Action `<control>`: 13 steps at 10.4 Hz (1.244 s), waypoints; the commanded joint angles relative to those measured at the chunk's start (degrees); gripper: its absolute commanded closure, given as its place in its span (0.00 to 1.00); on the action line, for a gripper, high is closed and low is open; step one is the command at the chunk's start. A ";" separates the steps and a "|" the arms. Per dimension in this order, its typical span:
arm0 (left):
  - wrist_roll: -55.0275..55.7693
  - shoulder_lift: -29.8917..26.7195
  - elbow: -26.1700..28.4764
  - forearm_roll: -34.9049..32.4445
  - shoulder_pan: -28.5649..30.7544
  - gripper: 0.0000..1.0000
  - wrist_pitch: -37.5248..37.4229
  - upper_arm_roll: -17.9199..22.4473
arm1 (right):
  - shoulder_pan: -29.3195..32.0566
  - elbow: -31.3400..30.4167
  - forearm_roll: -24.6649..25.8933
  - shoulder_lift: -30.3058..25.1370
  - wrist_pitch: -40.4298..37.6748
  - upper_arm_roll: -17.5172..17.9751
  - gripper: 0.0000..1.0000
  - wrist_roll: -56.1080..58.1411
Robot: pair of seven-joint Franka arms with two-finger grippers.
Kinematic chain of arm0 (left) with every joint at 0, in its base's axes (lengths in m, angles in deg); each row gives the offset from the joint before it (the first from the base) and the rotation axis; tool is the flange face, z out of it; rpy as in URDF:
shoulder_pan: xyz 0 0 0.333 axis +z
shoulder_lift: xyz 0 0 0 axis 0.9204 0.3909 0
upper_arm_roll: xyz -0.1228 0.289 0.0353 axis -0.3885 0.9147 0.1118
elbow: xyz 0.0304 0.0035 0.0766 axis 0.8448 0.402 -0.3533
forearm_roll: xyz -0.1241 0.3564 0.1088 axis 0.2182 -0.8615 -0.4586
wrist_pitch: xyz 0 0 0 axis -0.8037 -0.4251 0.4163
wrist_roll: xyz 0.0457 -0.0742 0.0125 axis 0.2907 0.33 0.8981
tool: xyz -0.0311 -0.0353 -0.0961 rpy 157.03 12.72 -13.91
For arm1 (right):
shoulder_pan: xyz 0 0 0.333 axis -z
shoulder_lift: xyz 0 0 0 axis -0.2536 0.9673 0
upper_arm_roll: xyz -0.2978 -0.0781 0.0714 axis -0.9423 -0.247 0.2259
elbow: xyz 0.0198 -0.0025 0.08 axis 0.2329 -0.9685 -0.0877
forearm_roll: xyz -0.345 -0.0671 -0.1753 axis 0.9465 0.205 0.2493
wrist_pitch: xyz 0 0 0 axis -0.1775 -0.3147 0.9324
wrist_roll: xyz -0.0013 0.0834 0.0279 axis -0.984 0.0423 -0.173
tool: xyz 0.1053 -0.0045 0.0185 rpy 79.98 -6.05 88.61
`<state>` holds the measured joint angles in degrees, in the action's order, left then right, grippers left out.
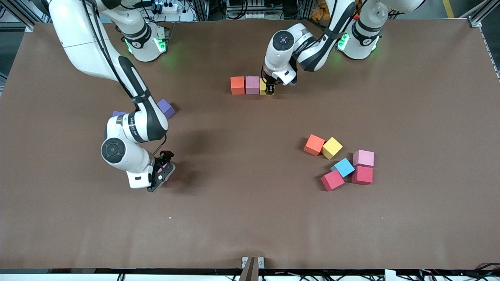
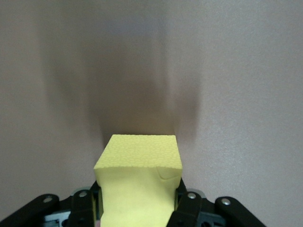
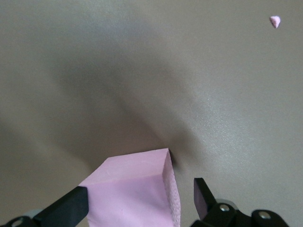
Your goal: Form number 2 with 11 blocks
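The yellow block's lower edge lines up with the pink block's on the tabletop and the yellow block would rest in the row, so it is time for my left gripper to open.
An orange block (image 1: 237,85), a pink block (image 1: 252,85) and a yellow block (image 1: 264,86) stand in a row near the robots' bases. My left gripper (image 1: 270,90) is shut on the yellow block (image 2: 139,156) at the row's end, squeezing it (image 2: 139,201). My right gripper (image 1: 163,171) is low over the table toward the right arm's end. Its fingers stand open around a pink block (image 3: 128,189), one finger apart from it (image 3: 140,188). Two purple blocks (image 1: 166,108) (image 1: 118,114) lie by the right arm, one partly hidden.
A cluster lies toward the left arm's end: an orange block (image 1: 314,144), a yellow block (image 1: 332,148), a light blue block (image 1: 343,167), a pink block (image 1: 363,158) and two crimson cubes (image 1: 332,180) (image 1: 362,175). A pink crumb (image 1: 170,217) lies on the brown table (image 1: 250,218).
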<state>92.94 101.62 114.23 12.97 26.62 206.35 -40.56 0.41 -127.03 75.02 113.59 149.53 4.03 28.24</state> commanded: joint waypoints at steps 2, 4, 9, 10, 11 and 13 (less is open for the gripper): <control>0.16 -0.73 1.71 0.33 -0.50 1.00 1.46 -0.03 | 0.30 3.34 -0.77 -0.70 -5.28 0.43 0.00 0.78; 0.24 -0.73 1.62 -0.64 -0.59 0.11 1.29 -0.03 | 0.39 4.68 -0.77 -0.70 -7.76 0.43 0.00 0.95; -0.19 -5.72 1.62 -2.40 -0.85 0.00 -0.38 -0.30 | 0.39 3.98 -0.77 0.53 -6.37 0.34 0.00 2.45; -2.20 -7.56 1.71 -2.40 -0.76 0.00 -0.65 -0.30 | 0.22 2.93 -0.77 0.71 -4.71 0.34 0.00 2.45; -6.74 -10.28 1.88 -2.48 -0.59 0.00 -3.09 -0.30 | 0.13 1.35 -0.68 0.80 -2.00 0.34 0.00 2.45; -18.15 -15.12 1.62 -2.40 1.51 0.00 -8.36 -0.30 | 0.21 0.28 -0.68 0.88 -0.83 0.34 0.00 2.45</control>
<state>81.27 91.89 114.57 11.41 26.33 201.80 -40.68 0.42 -125.56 75.02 114.81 147.61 4.09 29.55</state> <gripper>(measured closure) 0.000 0.000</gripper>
